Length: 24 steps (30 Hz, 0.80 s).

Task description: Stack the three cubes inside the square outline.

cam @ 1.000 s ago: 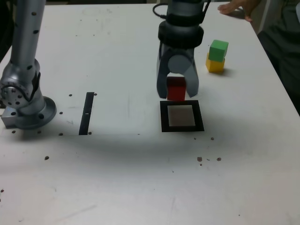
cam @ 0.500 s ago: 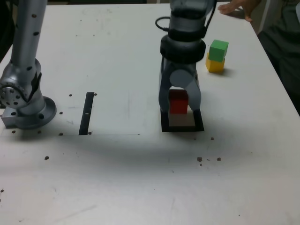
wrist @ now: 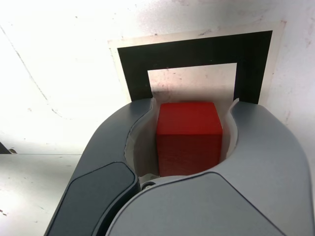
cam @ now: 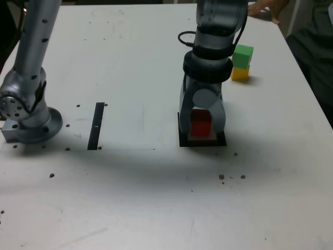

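The red cube [cam: 200, 124] is low inside the square outline [cam: 182, 139] and would stay in place, so the gripper should open now.
My gripper [cam: 202, 130] is shut on the red cube [cam: 200, 124], which hangs low over the square outline [cam: 182, 139], at or just above its white centre. In the wrist view the red cube [wrist: 189, 135] sits clamped between both grey fingers [wrist: 123, 147], with the black square outline [wrist: 132, 69] and its white middle right beneath. The green cube [cam: 242, 55] rests on top of the yellow cube [cam: 239, 73] at the back of the exterior view's right, apart from the gripper.
A thin black strip [cam: 96, 126] lies on the white table at the exterior view's left, near the arm's base [cam: 28, 117]. A person's hand [cam: 265, 9] rests at the far edge, with a dark sleeve at the right edge. Small dark specks dot the tabletop.
The gripper has carried the red cube forward and down, from behind the square outline to low over its centre. The green and yellow cubes have not moved.
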Available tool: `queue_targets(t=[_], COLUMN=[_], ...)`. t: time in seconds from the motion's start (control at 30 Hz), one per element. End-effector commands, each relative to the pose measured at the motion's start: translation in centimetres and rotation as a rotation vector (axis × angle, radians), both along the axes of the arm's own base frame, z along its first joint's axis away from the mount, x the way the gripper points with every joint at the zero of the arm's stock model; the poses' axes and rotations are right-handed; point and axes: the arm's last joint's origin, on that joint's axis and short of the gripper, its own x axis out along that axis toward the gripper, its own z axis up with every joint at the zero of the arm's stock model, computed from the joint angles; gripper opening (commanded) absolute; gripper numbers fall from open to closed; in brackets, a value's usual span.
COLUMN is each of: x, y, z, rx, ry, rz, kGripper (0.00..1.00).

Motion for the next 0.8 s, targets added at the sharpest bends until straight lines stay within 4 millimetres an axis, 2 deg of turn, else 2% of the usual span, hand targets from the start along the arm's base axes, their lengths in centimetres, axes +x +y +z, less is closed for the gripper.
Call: queue_targets(t=[0.0, 0.17, 0.2, 0.27, 0.57, 0.77], x=[0.2, 0.0, 0.0, -0.1, -0.6, -1.6], y=[-0.1, -0.1, -0.1, -0.1, 0.0, 0.9], z=[-0.1, -0.4, -0.4, -0.4, 0.2, 1.9], rx=[-0.003, -0.007, -0.008, -0.007, 0.005, 0.071], ry=[-0.001, 0.006, 0.007, 0.004, -0.014, -0.016], rz=[-0.002, -0.007, -0.007, -0.007, -0.004, 0.014], kGripper=[0.33, 0.90, 0.96, 0.99, 1.00, 0.99])
